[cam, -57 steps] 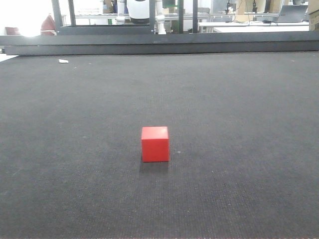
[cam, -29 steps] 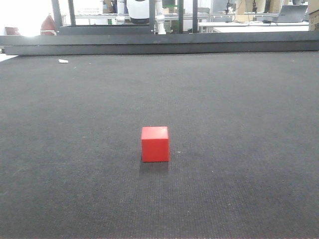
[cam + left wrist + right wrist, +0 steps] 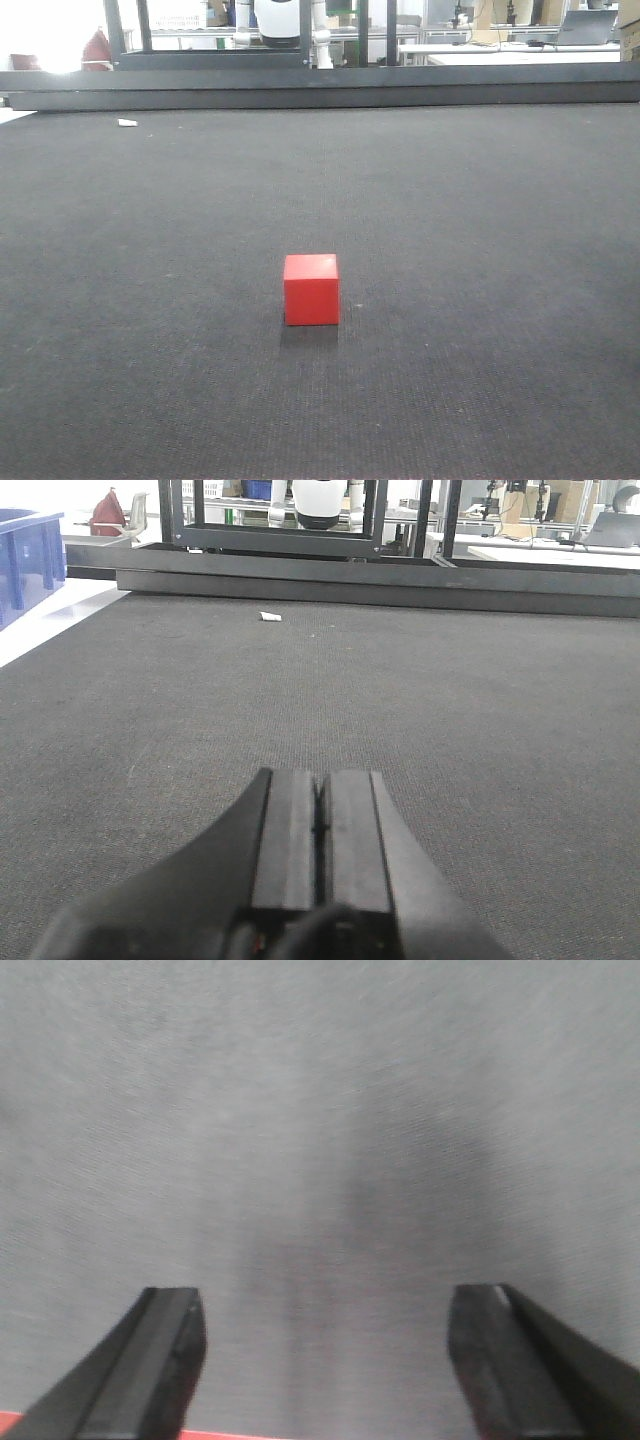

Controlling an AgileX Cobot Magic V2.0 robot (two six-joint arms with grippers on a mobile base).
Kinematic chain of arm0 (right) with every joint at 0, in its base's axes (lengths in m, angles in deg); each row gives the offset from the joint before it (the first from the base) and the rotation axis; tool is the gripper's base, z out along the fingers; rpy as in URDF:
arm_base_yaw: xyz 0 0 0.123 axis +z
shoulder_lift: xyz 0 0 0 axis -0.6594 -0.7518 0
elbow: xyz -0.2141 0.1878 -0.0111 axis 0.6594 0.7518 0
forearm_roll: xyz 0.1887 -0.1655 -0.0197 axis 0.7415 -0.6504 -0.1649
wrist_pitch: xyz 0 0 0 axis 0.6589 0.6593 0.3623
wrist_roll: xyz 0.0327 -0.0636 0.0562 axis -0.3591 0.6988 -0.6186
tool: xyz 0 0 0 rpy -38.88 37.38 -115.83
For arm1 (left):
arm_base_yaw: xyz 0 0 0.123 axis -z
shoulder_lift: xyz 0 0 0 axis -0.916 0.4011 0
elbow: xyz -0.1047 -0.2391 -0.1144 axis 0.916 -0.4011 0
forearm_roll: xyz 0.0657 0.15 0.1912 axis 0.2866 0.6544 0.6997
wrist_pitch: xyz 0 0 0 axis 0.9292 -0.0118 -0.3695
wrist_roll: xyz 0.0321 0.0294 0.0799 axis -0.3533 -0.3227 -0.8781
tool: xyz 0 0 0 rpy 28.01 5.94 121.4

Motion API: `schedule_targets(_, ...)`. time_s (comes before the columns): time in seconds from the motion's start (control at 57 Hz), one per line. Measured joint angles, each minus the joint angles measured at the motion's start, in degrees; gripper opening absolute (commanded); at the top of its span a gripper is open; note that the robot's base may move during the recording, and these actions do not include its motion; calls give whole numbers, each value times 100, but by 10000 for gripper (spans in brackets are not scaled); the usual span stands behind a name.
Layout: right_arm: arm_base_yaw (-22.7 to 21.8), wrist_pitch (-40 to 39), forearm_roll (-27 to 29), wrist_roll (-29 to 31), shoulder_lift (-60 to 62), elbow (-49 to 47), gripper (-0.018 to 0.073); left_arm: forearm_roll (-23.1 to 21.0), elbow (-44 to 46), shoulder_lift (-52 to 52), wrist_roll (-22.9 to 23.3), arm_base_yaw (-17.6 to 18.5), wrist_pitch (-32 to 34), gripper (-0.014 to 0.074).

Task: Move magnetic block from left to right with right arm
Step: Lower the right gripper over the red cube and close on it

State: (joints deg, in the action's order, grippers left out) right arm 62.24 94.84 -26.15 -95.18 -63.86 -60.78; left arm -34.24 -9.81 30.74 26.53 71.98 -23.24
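Note:
Next, my right gripper grabs the magnetic block (image 3: 311, 289) by its opposite sides, to carry the block away from the dark mat.
The magnetic block (image 3: 311, 289), a plain red cube, stands alone on the dark mat (image 3: 480, 250) near the middle of the front view. No gripper shows in that view. In the right wrist view my right gripper (image 3: 325, 1300) is open wide, pointing down at the mat. A thin red strip of the table's edge (image 3: 230, 1436) shows at the bottom, near the left finger (image 3: 160, 1360). In the left wrist view my left gripper (image 3: 320, 777) is shut with nothing in it, low over bare mat.
A small white scrap (image 3: 127, 123) lies at the mat's far left. A black metal rail (image 3: 320, 90) runs along the far edge, with benches and a white machine (image 3: 280, 20) behind it. A blue bin (image 3: 25, 555) stands off the mat's left side.

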Motion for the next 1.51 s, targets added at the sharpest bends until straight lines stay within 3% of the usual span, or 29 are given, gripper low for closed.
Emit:
schedule_targets(0.123,449,303,-11,-448,-517,-463,631,0,0,0,0,0,0,-126)
schedule_targets(0.263,843,772,-11,-570,-1304,-1219,631,0,0,0,0,0,0,-126)
schedule_targets(0.491,1208,1548,42,-589,-2681,-2503,631,0,0,0,0,0,0,-126)
schedule_targets(0.719,1482,1805,107,-589,-3867,-3634,631,0,0,0,0,0,0,-126)
schedule_targets(0.964,1794,2243,603,-598,-4920,-4912,631,0,0,0,0,0,0,-126)
schedule_targets(1.21,2001,2415,825,-956,-5651,-5638,631,0,0,0,0,0,0,-126)
schedule_targets(1.508,2001,2489,776,-1196,-6082,-5788,631,0,0,0,0,0,0,-126)
